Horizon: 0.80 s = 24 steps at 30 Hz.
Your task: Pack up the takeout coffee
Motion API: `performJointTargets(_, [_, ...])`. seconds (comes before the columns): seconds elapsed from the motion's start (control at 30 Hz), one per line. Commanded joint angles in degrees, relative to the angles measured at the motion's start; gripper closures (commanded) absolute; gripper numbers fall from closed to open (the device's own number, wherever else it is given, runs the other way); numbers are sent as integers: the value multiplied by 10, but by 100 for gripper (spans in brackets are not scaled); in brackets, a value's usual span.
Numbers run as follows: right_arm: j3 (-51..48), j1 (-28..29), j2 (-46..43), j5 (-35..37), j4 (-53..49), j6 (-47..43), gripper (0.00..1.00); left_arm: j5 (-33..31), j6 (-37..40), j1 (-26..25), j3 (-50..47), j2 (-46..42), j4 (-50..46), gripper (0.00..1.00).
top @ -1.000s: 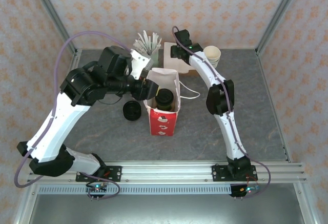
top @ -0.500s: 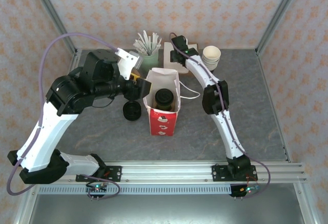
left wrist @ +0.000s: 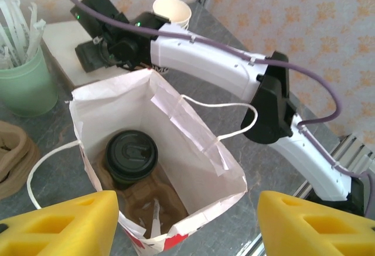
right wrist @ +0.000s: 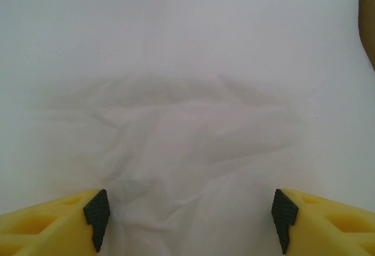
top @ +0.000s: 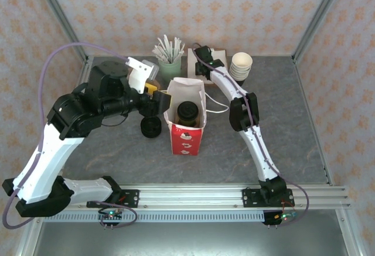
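My right gripper needs to close on the napkin now, because my yellow fingers are down at the white napkin's surface, and it wrinkles between them.
The takeout coffee (top: 187, 113), a dark cup with a round black lid (left wrist: 130, 153), stands upright inside an open white paper bag (top: 197, 95) with a red base. It sits in a brown cardboard carrier (left wrist: 153, 193) at the bag's bottom. My left gripper (top: 160, 98) hovers open just left of the bag's rim. In the left wrist view its yellow fingers (left wrist: 58, 227) frame the bag's near corner and hold nothing. My right gripper (top: 202, 57) is at the back of the table, open over a stack of white napkins (right wrist: 187, 121), with its black pads (right wrist: 96, 216) wide apart.
A pale green cup of white sticks (top: 170, 65) stands behind the bag. Stacked paper cups (top: 241, 65) are at the back right. A stack of black lids (top: 150, 127) lies left of the bag. Brown cardboard carriers (left wrist: 12, 156) lie by the green cup. The bag's string handles (top: 218, 105) hang out on either side.
My left arm has drawn back to the left, away from the bag's rim, with its jaws wider. My right gripper has come down towards the napkins and opened wider.
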Motion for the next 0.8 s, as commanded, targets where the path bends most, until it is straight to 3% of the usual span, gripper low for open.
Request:
performJointTargets(0.0, [25,0,12,27,9,-1,24,-21,-10,-5,-7,-12,26,35])
performJointTargets(0.27, [28,-2,13,7,7,9,35,-33,-13,-6,-11,-16,26,36])
performJointTargets(0.77, [29,-7,10,-18,1,19,77,-34,-12,-6,-17,-24,24,37])
